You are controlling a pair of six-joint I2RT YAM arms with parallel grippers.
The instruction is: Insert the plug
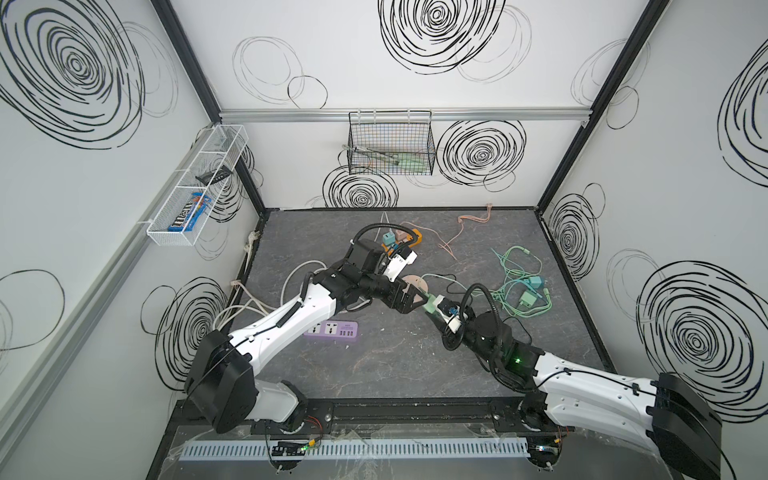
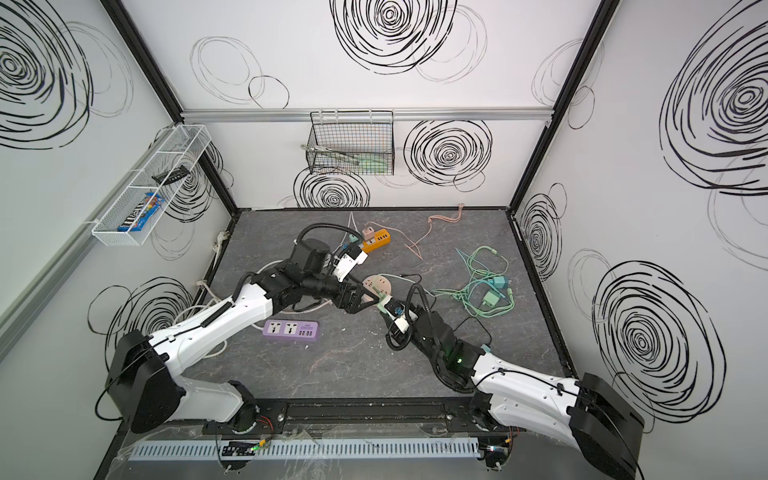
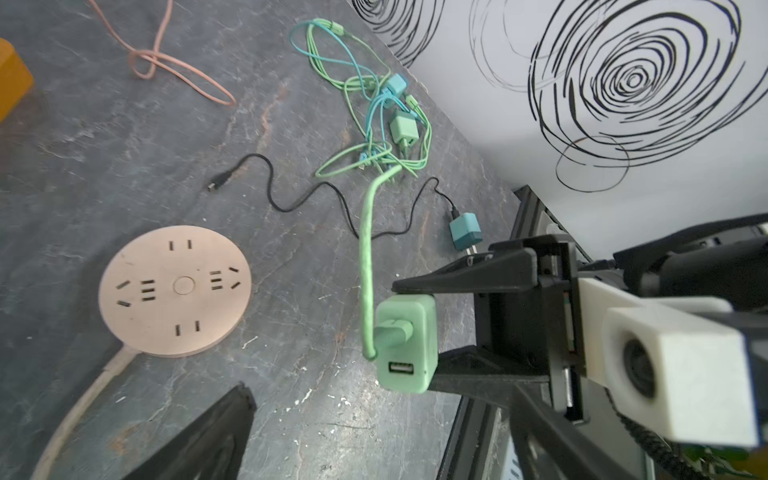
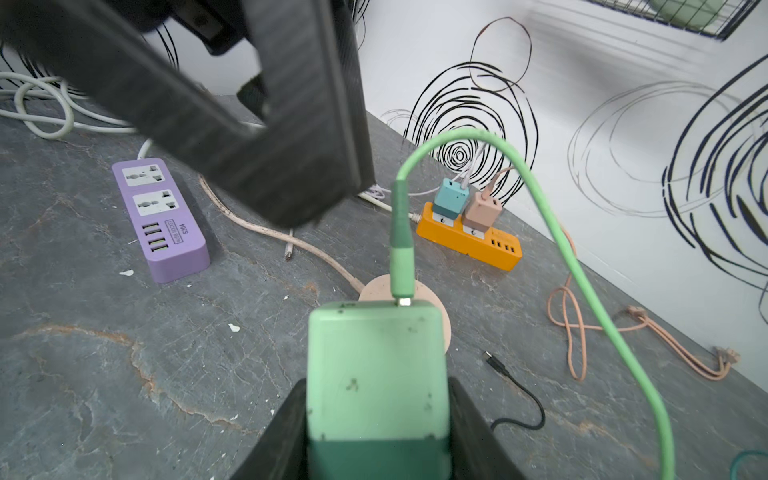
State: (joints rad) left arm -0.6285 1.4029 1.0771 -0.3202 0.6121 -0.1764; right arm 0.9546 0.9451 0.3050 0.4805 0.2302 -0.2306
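Observation:
The light green plug block (image 4: 376, 370) has to be inserted with the end opposite the cabled USB-port end, so that end should stay free. My left gripper should next grab the block by its sides, from the cabled USB-port end.
A light green plug block (image 4: 376, 370) is held above the table with my right gripper (image 4: 378, 436) shut on its sides. A green cable (image 4: 401, 249) sits in one of its USB ports; the port beside it (image 3: 401, 368) is empty. My left gripper (image 3: 374, 449) stands open just in front of the plug and holds nothing. In both top views the two grippers (image 1: 419, 300) (image 1: 436, 309) meet over the table's middle, beside the round pink socket disc (image 1: 417, 284). The plug's prongs are hidden.
A purple power strip (image 4: 160, 216) lies to the left. An orange strip (image 4: 469, 241) at the back carries a teal and a pink adapter. A tangle of green cables and adapters (image 1: 523, 291), a black USB lead (image 3: 291, 199) and a pink cable (image 1: 469, 224) lie on the right.

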